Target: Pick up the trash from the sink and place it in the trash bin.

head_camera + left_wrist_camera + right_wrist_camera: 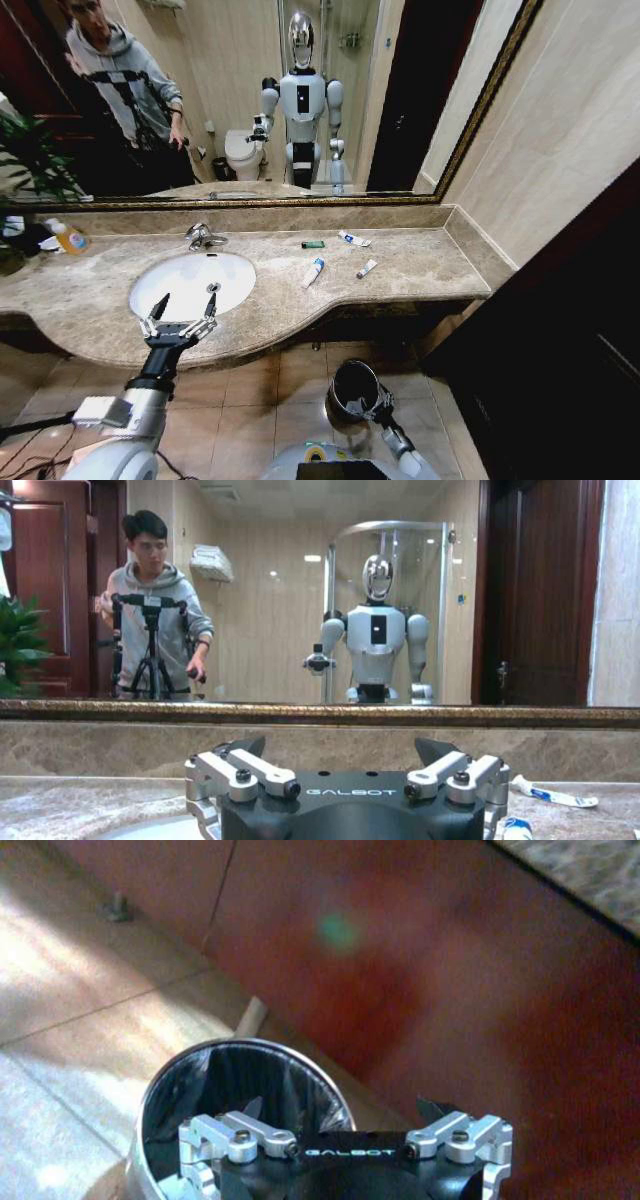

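Note:
My right gripper grabs the small white tube by its end with the cap (361,274) next, to drop the tube into the trash bin (350,385).
The white oval sink (235,272) looks bare inside. The trash lies on the marble counter to its right: a green tube (313,244) and three white tubes, two of them with blue ends (353,239) (314,271) (367,268). Two of the tubes (550,793) (515,829) show in the left wrist view. My left gripper (185,305) (340,744) hovers open over the sink's front rim, holding nothing. The dark trash bin (350,385) (235,1087) with a metal rim stands on the floor below the counter. My right gripper (383,403) (340,1106) hangs open at the bin's rim, holding nothing.
A chrome tap (203,236) stands behind the sink. An orange pump bottle (68,237) and a plant (30,160) are at the counter's far left. A large mirror (260,90) runs behind the counter. A dark wooden cabinet front (420,990) is close behind the bin.

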Robot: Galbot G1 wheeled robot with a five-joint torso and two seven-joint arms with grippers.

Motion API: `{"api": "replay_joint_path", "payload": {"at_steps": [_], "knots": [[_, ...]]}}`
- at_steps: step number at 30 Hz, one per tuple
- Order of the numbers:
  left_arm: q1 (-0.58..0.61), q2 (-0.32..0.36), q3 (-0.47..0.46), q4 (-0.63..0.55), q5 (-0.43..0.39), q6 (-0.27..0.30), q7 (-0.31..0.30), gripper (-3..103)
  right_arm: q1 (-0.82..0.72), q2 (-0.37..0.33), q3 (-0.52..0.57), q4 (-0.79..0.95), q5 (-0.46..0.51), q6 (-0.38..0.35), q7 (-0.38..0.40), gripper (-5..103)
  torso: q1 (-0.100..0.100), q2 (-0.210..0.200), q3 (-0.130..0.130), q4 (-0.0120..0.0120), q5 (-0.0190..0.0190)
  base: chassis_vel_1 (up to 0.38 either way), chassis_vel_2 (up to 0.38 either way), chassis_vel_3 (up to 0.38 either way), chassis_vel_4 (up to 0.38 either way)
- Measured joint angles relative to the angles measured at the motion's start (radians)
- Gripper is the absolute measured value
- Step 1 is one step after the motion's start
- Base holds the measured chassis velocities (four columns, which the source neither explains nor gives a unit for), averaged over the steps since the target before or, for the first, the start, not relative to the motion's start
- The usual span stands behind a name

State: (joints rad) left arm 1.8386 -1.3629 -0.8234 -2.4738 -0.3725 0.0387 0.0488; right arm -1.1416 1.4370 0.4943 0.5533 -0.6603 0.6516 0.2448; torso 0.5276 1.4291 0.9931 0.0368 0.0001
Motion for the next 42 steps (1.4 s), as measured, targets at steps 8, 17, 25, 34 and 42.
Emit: {"api": "replay_joint_path", "payload": {"at_steps": [8,17,25,34,42], "knots": [[0.000,0.000,0.000,0.000,0.000,0.000,0.000,100,-0.194,-0.017,0.019,0.354,0.311,-0.107,-0.115,100,0.000,0.000,0.000,-0.0002,-0.0003,0.000,0.000,0.000,0.000],[0.000,0.000,0.000,0.000,0.000,0.000,0.000,100,-0.495,-0.027,0.102,0.935,0.585,-0.309,-0.217,100,0.000,0.000,0.000,-0.0002,-0.0003,0.000,0.000,0.000,0.000],[0.000,0.000,0.000,0.000,0.000,0.000,0.000,100,-0.676,-0.076,0.151,1.290,0.745,-0.369,-0.216,100,0.000,0.000,0.000,0.0001,0.0002,0.000,0.000,0.000,0.000],[0.000,0.000,0.000,0.000,0.000,0.000,0.000,100,-0.779,-0.080,0.153,1.672,0.819,-0.440,-0.190,100,0.000,0.000,0.000,-0.0003,-0.0003,0.000,0.000,0.000,0.000],[0.000,0.000,0.000,0.000,0.000,0.000,0.000,100,-0.657,-0.060,0.087,1.783,0.772,-0.573,-0.185,100,0.000,0.000,0.000,0.0000,-0.0001,0.000,0.000,0.000,0.000]]}}
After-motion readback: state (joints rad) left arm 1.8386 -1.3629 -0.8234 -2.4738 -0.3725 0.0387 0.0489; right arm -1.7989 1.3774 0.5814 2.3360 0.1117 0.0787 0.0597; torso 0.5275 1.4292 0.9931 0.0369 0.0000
